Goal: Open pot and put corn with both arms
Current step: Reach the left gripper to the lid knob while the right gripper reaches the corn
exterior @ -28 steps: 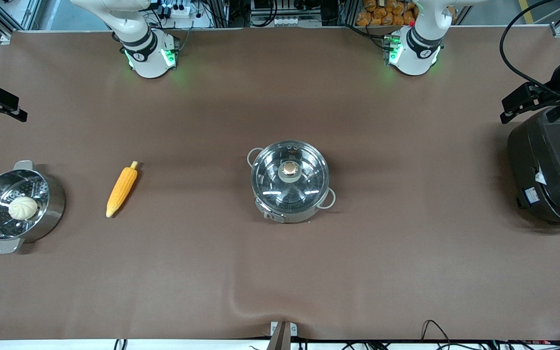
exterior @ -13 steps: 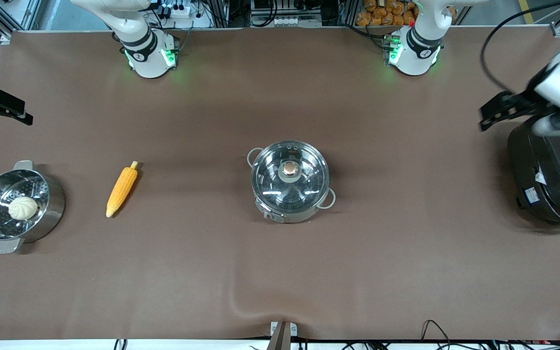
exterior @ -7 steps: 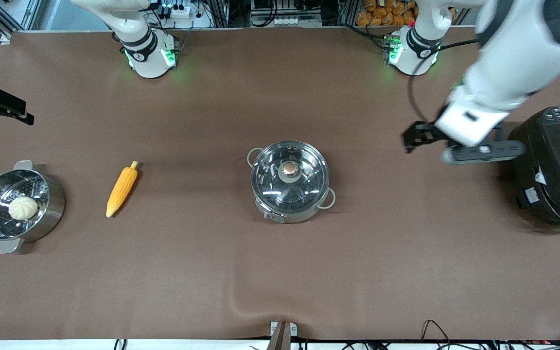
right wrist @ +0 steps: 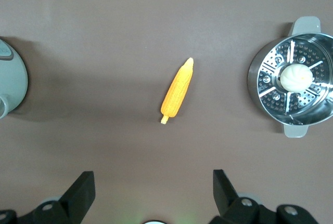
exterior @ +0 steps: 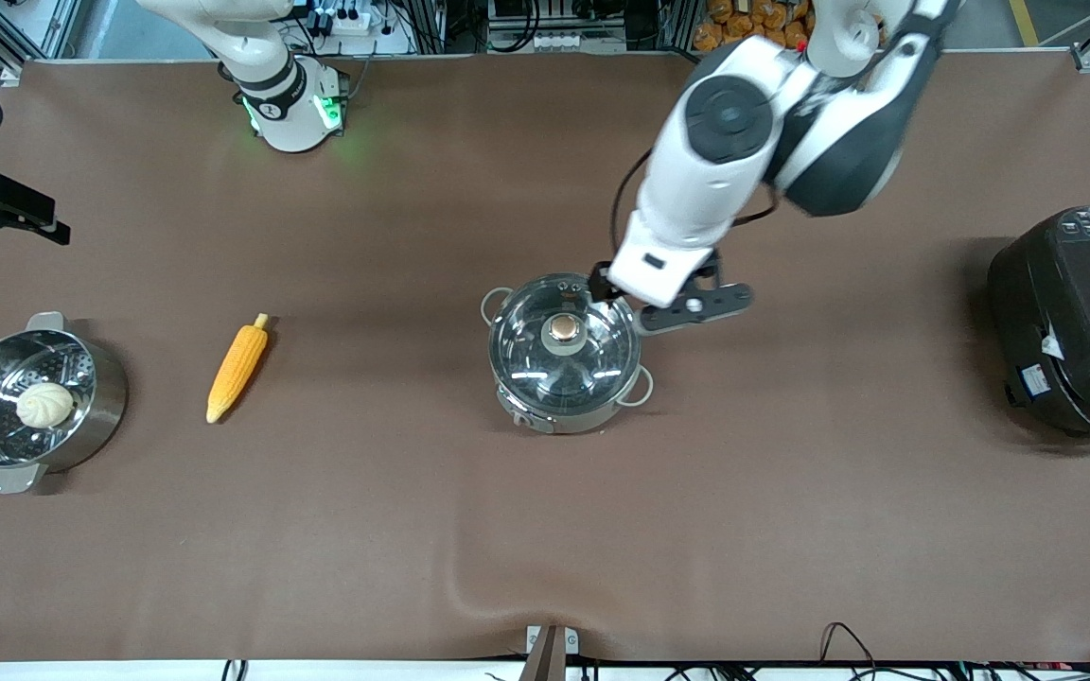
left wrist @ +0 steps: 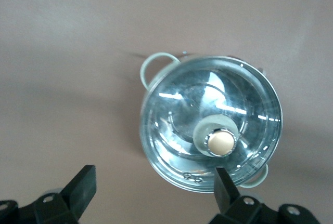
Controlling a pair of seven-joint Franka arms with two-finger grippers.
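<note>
My left gripper is to pick up the glass lid by its tan knob next. That opens the pot for the corn.
The pot stands mid-table with a glass lid and a tan knob on it. In the left wrist view the lid and knob show from above. My left gripper is open above the pot's rim on the side toward the arms' bases. There one finger hangs over the rim and the other over bare table. The corn lies on the table toward the right arm's end, also in the right wrist view. My right gripper is open and empty, high over that end.
A steel pot with tab handles holds a white bun on its perforated insert, beside the corn; the pot and bun show in the right wrist view. A big black cooker stands at the left arm's end.
My left arm has swung from over the black cooker across the table to the pot's rim. The right gripper has shifted only slightly. Pot, lid and corn have not moved.
</note>
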